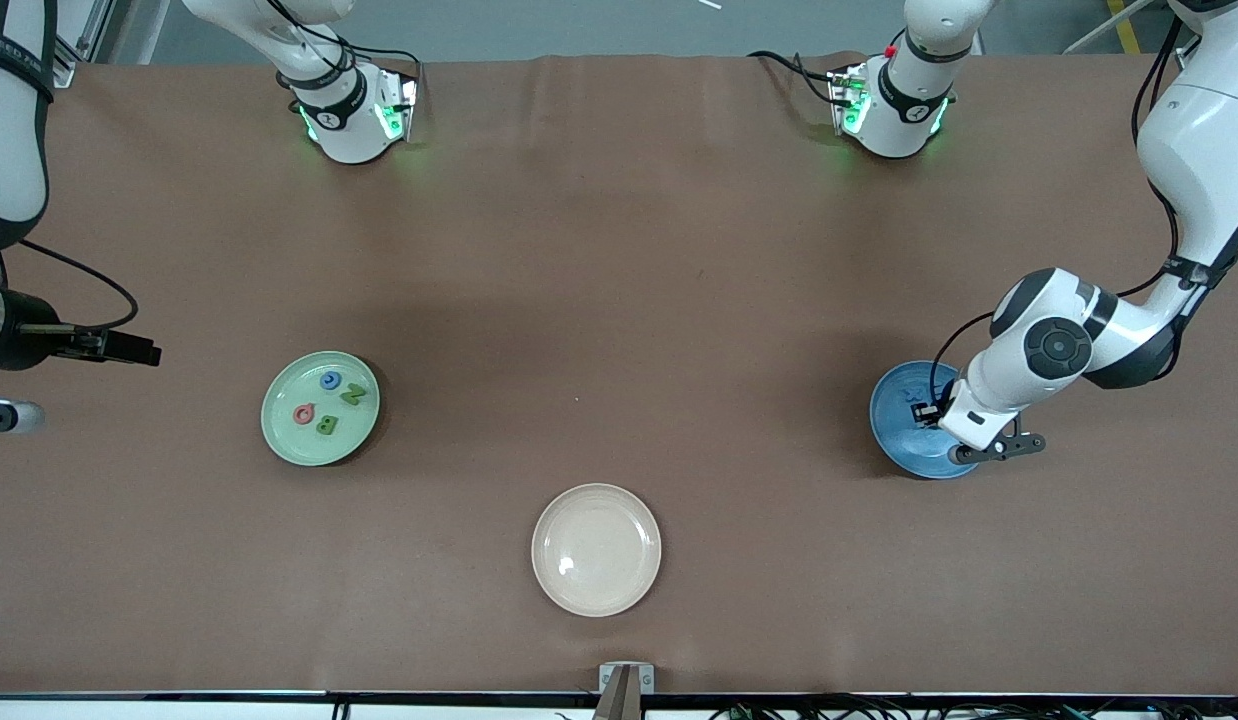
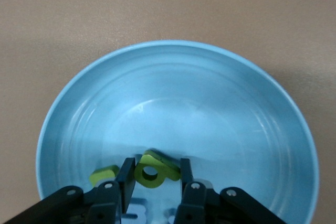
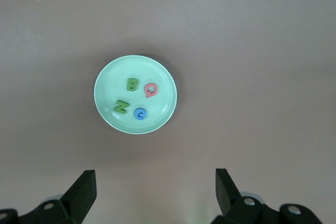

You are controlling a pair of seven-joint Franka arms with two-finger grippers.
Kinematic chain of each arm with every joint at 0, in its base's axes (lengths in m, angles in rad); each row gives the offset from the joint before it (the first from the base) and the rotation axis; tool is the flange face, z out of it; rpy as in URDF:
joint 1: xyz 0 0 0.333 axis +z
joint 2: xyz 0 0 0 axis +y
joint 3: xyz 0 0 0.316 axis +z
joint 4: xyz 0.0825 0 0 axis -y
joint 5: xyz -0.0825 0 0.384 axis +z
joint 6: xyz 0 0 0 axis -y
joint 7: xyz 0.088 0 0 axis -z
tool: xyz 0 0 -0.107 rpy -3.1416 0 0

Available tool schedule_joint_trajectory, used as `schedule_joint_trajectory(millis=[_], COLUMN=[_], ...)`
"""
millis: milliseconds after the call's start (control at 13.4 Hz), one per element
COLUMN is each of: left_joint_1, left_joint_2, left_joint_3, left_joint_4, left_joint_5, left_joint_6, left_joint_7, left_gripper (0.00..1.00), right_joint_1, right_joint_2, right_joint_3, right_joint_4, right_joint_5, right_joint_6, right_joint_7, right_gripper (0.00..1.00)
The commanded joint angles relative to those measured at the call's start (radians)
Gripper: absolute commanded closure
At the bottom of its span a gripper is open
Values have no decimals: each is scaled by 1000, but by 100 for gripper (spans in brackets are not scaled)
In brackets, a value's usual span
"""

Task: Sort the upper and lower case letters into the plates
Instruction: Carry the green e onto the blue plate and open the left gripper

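Observation:
My left gripper needs to let go of the letter now, because the yellow-green letter's lower edge (image 2: 150, 183) is close over the blue plate's bottom, inside the plate's rim.
The blue plate (image 1: 894, 415) lies at the left arm's end of the table, and my left gripper (image 1: 929, 412) is low inside it. In the left wrist view the left gripper (image 2: 156, 162) is shut on a yellow-green letter (image 2: 152, 174) with a round hole, just above the blue plate's (image 2: 173, 98) floor. Another yellow-green letter (image 2: 103, 174) lies in that plate beside one finger. The pale green plate (image 1: 279, 420) holds a blue letter (image 1: 330, 380), a green Z (image 1: 352, 393), a pink Q (image 1: 305, 413) and a green B (image 1: 327, 425). My right gripper (image 1: 139, 352) waits open and empty in the air beside the green plate (image 3: 107, 85).
A cream-beige plate (image 1: 596, 549) sits empty near the front edge of the brown table, midway between the two coloured plates. Both arm bases (image 1: 354, 120) (image 1: 894, 115) stand along the table's edge farthest from the front camera.

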Motion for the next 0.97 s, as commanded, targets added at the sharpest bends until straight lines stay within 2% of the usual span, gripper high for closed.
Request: schedule_joint_trajectory(millis=[0,149,224,299,373,896], left_joint_1=[-21,-21,-21,-31,-44,-38], left_joint_2=[-3,-3,-5,-5,-6,-19], left_joint_3=[24,23,23,23,23,18], left_joint_4=[4,4,6,10,16,36], left_joint_5=[21,21,21,21,19,16], left_joint_6=[19,21,19,19,19,12], left_joint_7=[4,4,6,4,-2,1], left_gripper=[80,76,58,21,2,0], right_joint_1=[-11,-15,-21,-23,-24,-21], right_joint_2=[-92,-119,-130,-138,-141,-175], right_joint_3=[12,12,12,12,10,12], right_joint_4=[-82,-107,-121,-131,-136,-142], right_joint_5=[14,14,14,13,14,14], right_joint_6=[19,21,21,25,25,27], right_joint_7=[-7,-7,-9,-10,-10,-9], right_gripper=[0,0,0,0,0,0])
